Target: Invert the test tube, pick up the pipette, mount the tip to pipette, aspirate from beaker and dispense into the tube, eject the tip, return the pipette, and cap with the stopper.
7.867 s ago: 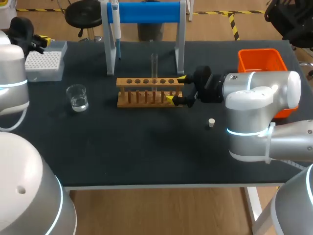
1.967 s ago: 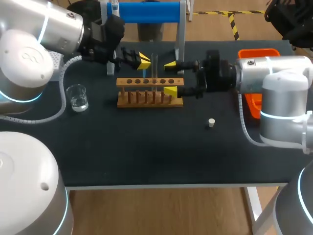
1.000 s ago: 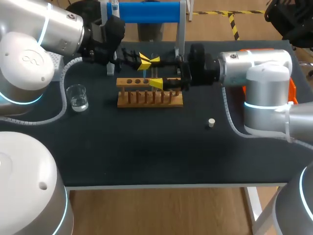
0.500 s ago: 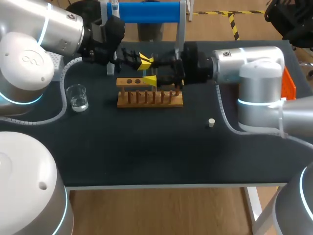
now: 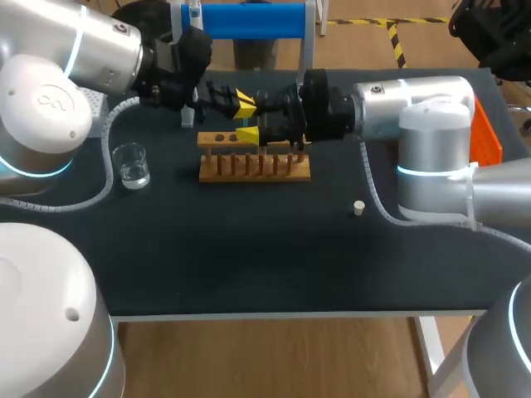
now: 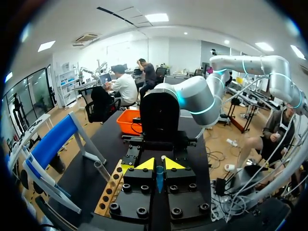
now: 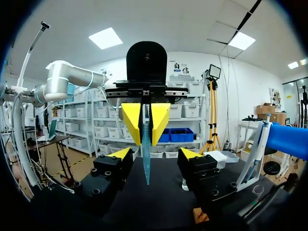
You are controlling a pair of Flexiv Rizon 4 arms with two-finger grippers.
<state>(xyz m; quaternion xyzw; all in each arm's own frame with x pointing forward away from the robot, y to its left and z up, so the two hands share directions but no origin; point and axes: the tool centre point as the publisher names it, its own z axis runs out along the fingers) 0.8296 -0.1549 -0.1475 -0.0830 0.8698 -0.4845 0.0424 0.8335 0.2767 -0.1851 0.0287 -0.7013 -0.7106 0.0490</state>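
Observation:
The right gripper grabs the blue pipette tip by its bare tapered length [image 7: 147, 159] next, below my left gripper's fingers, since they cover its wide top.
My left gripper [image 5: 242, 105] hangs over the back of the wooden rack [image 5: 253, 162], shut on a thin blue tapered pipette tip [image 7: 146, 159] that points down. My right gripper [image 7: 155, 156] faces it from the other side. Its fingers stand open on either side of the blue tip, apart from it. The left wrist view shows the blue tip [image 6: 159, 180] pinched between the left gripper [image 6: 156, 164] tips, with a clear test tube [image 6: 100, 168] upright in the rack [image 6: 111, 190] beside them. The pipette [image 5: 195, 29] hangs on the blue stand [image 5: 249, 21].
A glass beaker [image 5: 131, 163] holding some liquid sits left of the rack. A small white stopper [image 5: 358, 207] lies right of it. An orange bin [image 5: 485, 141] shows behind my right arm at the table's right edge.
My right gripper has slid left, up to the left gripper, and its fingers have narrowed around the blue tip. The left arm has risen and moved over the rack.

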